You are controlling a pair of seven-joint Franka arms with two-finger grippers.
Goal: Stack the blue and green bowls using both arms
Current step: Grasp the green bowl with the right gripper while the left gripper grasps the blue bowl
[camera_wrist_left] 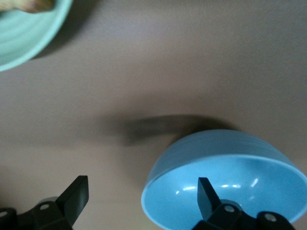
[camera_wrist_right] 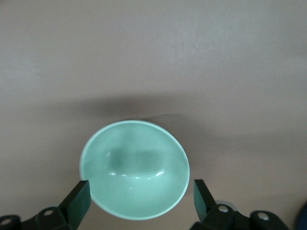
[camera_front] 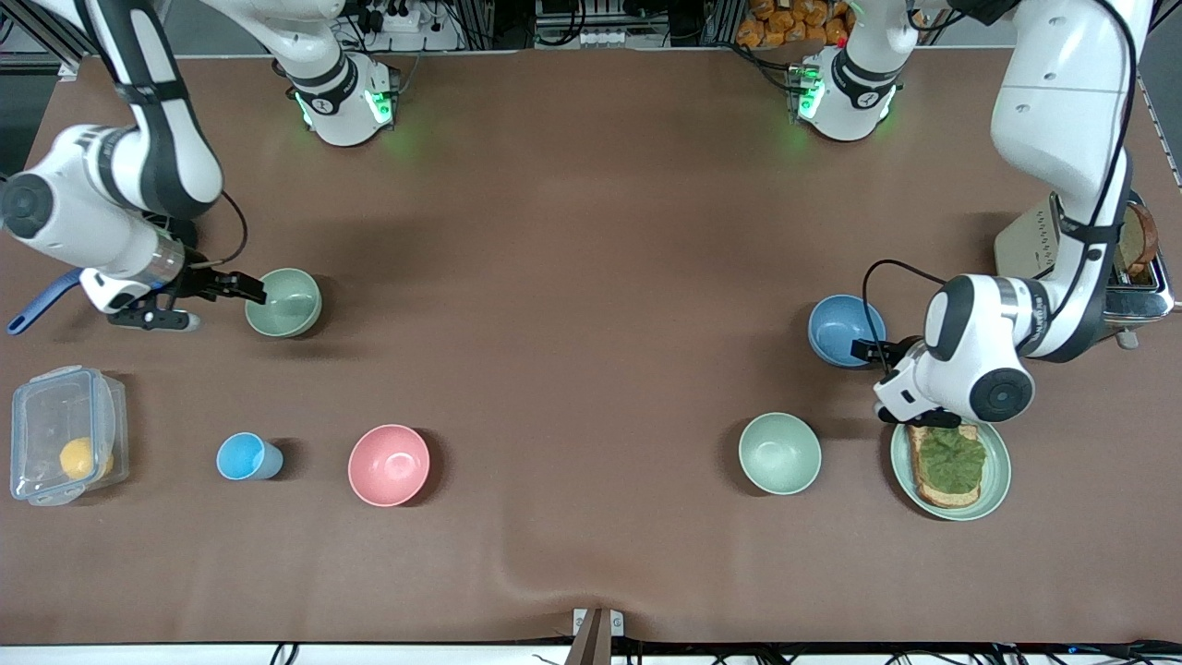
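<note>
Next, my left gripper grips the blue bowl by its thin rim [camera_front: 865, 338], since the blue bowl spreads wider than the open fingers.
The green bowl [camera_front: 283, 302] stands upright toward the right arm's end of the table. My right gripper [camera_front: 224, 301] is beside it, low and open. In the right wrist view the green bowl [camera_wrist_right: 134, 167] lies between the spread fingers [camera_wrist_right: 79, 197], with the right gripper [camera_wrist_right: 140, 199] over its rim. The blue bowl [camera_front: 844, 329] stands toward the left arm's end. My left gripper [camera_front: 873, 352] is at its edge, open. In the left wrist view one finger [camera_wrist_left: 207, 194] is over the blue bowl's [camera_wrist_left: 230, 182] inside and the other is outside, so the left gripper [camera_wrist_left: 142, 197] straddles the rim.
A mintier green bowl [camera_front: 779, 453] and a green plate [camera_front: 995, 485] with toast lie nearer the front camera than the blue bowl. A pink bowl [camera_front: 389, 465], a light-blue cup [camera_front: 247, 456] and a clear box [camera_front: 60, 448] lie nearer than the green bowl. A toaster [camera_front: 1140, 268] stands by the left arm.
</note>
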